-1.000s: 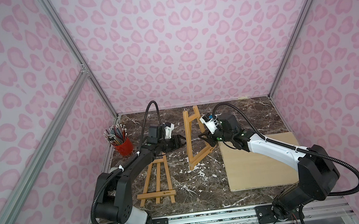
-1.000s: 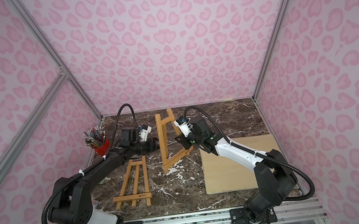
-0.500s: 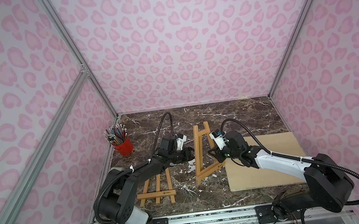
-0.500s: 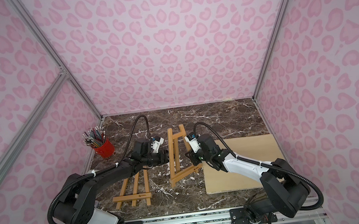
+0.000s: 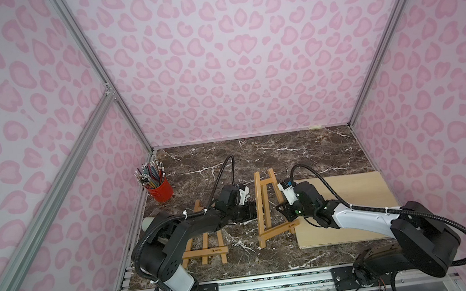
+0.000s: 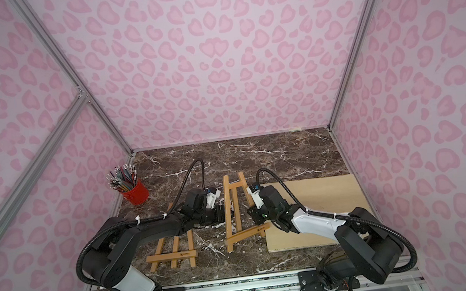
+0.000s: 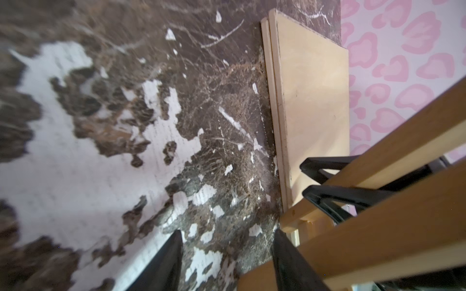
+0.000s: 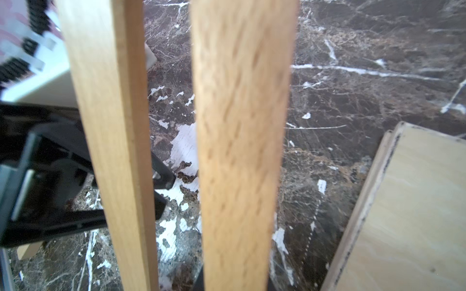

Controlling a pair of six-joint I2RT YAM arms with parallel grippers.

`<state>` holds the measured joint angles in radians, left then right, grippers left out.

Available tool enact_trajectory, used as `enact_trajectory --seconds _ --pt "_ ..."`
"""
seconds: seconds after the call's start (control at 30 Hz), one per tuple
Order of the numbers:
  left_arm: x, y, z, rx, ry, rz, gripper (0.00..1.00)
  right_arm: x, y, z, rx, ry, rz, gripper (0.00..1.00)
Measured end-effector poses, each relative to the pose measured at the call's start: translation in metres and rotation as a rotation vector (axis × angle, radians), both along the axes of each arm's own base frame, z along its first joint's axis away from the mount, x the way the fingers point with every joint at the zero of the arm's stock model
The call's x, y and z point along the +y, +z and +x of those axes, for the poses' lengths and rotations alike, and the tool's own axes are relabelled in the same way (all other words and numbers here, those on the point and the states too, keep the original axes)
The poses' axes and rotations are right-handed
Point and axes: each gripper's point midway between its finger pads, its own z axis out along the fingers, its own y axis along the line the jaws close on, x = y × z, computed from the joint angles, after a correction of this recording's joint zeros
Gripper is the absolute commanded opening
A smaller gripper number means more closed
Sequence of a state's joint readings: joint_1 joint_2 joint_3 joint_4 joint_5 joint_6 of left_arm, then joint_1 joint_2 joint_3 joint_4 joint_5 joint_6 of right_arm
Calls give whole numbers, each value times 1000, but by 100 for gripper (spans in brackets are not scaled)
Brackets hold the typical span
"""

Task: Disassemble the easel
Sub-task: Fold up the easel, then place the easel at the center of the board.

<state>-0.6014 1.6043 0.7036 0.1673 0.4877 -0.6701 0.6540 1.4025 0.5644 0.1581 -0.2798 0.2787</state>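
The easel's legs are tilted up above the marble tabletop, so the easel should go down flat onto it before my right gripper lets go.
A wooden easel (image 5: 265, 208) (image 6: 234, 210) is held tilted over the middle of the marble table, its lower crossbar (image 5: 277, 232) near the board's corner. My right gripper (image 5: 283, 209) (image 8: 234, 282) is shut on the easel's right leg (image 8: 242, 151), which fills the right wrist view. My left gripper (image 5: 249, 210) (image 7: 227, 254) is open beside the left leg (image 7: 378, 231), with one finger (image 7: 287, 257) against the wood and only marble between the jaws. The right gripper's black fingers (image 7: 327, 176) show behind the legs in the left wrist view.
A second wooden easel (image 5: 205, 245) lies flat at the front left, partly under my left arm. A red cup of pencils (image 5: 159, 187) stands at the back left. A pale wooden board (image 5: 349, 207) lies flat on the right.
Both arms and the upright easel have moved toward the table's front and slightly right. The right gripper has kept its hold; the left has stayed open beside the left leg.
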Motion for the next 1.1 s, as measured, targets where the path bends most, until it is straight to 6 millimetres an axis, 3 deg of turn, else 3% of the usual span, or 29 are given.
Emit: enact_trajectory --seconds 0.27,0.63,0.87,1.1 --pt "48 14 17 -61 133 258 69 8 -7 -3 28 1 -38 15" --pt "113 45 18 -143 295 435 74 40 -42 -25 163 29 -138 15" --pt "137 52 9 -164 335 467 77 66 -48 -18 161 9 -149 18" --pt "150 54 2 -178 355 483 78 71 -49 -13 149 -18 -165 26"
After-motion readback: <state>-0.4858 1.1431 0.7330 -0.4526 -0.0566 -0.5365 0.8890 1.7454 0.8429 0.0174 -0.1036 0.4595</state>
